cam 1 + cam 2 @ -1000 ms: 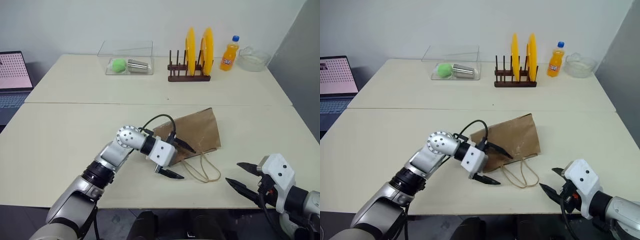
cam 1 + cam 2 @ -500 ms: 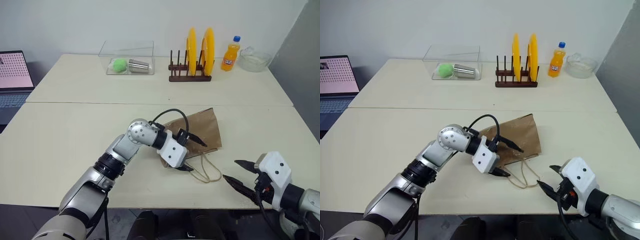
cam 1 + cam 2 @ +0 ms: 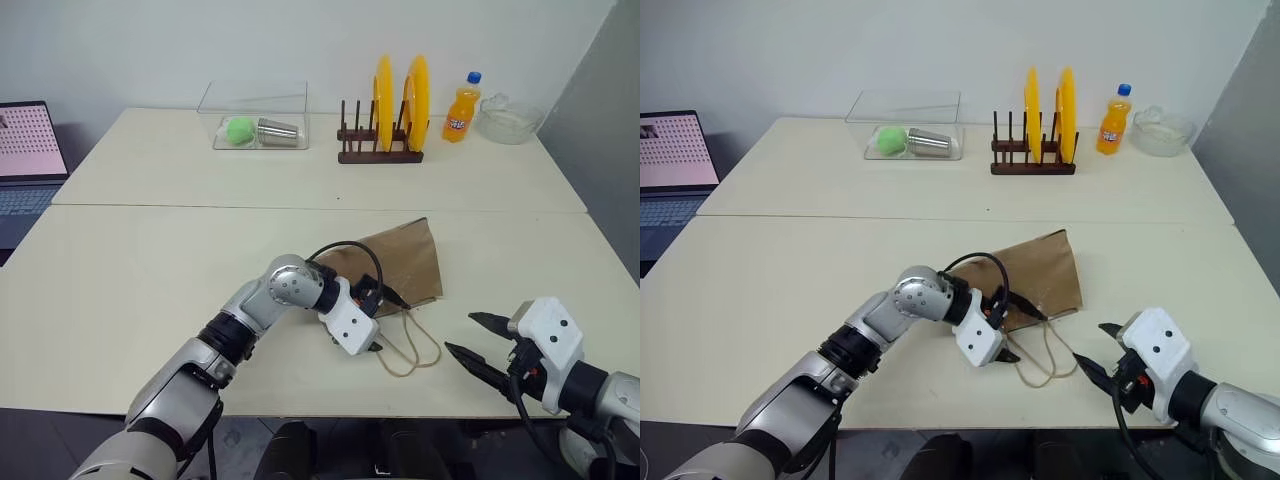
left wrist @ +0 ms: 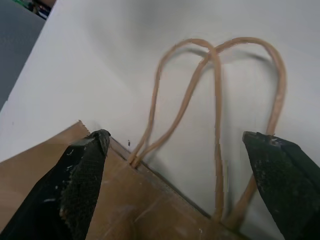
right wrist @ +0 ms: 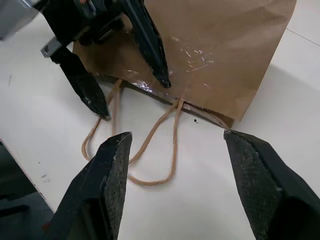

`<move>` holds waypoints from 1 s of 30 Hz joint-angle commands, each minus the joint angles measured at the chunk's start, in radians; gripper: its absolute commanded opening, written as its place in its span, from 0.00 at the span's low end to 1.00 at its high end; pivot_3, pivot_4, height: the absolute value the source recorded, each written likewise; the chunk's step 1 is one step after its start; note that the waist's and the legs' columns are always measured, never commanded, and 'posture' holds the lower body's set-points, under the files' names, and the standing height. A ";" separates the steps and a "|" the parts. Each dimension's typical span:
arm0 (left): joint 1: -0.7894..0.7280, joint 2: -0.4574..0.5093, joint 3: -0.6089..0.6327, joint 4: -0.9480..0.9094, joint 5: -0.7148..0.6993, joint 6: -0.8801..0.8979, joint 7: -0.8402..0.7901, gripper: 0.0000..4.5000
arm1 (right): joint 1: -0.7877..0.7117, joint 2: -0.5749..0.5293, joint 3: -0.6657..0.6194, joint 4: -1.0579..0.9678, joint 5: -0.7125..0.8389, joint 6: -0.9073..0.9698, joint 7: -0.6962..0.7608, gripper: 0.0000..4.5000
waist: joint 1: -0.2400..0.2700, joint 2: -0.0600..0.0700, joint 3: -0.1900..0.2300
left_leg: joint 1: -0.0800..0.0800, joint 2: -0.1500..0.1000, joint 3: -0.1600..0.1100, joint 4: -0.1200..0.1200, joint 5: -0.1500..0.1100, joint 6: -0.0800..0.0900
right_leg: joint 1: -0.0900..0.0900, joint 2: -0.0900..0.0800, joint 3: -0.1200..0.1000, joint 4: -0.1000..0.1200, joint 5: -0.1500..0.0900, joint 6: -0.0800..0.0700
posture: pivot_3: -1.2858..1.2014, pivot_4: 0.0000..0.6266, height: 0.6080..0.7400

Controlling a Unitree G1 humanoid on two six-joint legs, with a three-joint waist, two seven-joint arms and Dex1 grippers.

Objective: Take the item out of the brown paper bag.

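Note:
The left gripper grabs the paper bag by its cord handle [image 3: 437,348] next, which leaves the paper bag's opening [image 3: 425,301] free for taking the item out.
The brown paper bag [image 3: 398,262] lies flat on the table, its mouth toward me, and its two cord handles [image 3: 408,345] loop out over the tabletop. My left gripper [image 3: 390,326] is open at the bag's mouth edge, one finger over the paper and the other beside the handles. In the left wrist view the handles [image 4: 212,100] lie between the spread fingers [image 4: 82,180]. My right gripper [image 3: 472,338] hovers open and empty, right of the handles, near the table's front edge. The right wrist view shows the bag [image 5: 225,45] and the left gripper [image 5: 132,95] ahead. The item is hidden.
At the back stand a clear box [image 3: 253,118] with a green ball and a metal cup, a wooden rack with two yellow plates [image 3: 380,140], an orange soda bottle [image 3: 459,107] and a glass bowl [image 3: 508,118]. A laptop [image 3: 25,150] sits far left.
My left gripper has swung right and down to the bag's mouth by the handles, its wrist rolling as it went. The right gripper has moved slightly left and toward the back.

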 commanded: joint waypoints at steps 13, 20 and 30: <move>0.026 -0.007 -0.093 -0.037 0.073 0.006 0.018 0.52 | -0.058 -0.041 0.016 -0.083 0.042 -0.005 0.012 0.69 | 0.010 0.000 -0.001 | 0.000 0.000 0.000 0.000 0.000 0.000 | 0.001 0.000 0.000 0.000 0.000 0.000 | 0.52 0.24 1.00; 0.015 -0.003 -0.082 -0.044 0.064 0.030 0.019 0.05 | -0.089 -0.043 0.023 -0.083 0.049 0.006 0.007 0.69 | 0.015 0.000 -0.001 | 0.000 0.000 0.000 0.001 0.000 0.001 | 0.001 -0.001 0.000 0.000 0.000 0.000 | 0.52 0.24 1.00; -0.037 0.014 0.049 -0.141 -0.096 0.246 -0.012 0.00 | -0.116 -0.056 0.038 -0.083 0.012 0.017 0.034 0.69 | 0.013 0.000 -0.001 | 0.000 0.000 0.000 0.001 0.000 0.001 | 0.001 0.000 0.000 0.000 0.000 0.000 | 0.52 0.24 1.00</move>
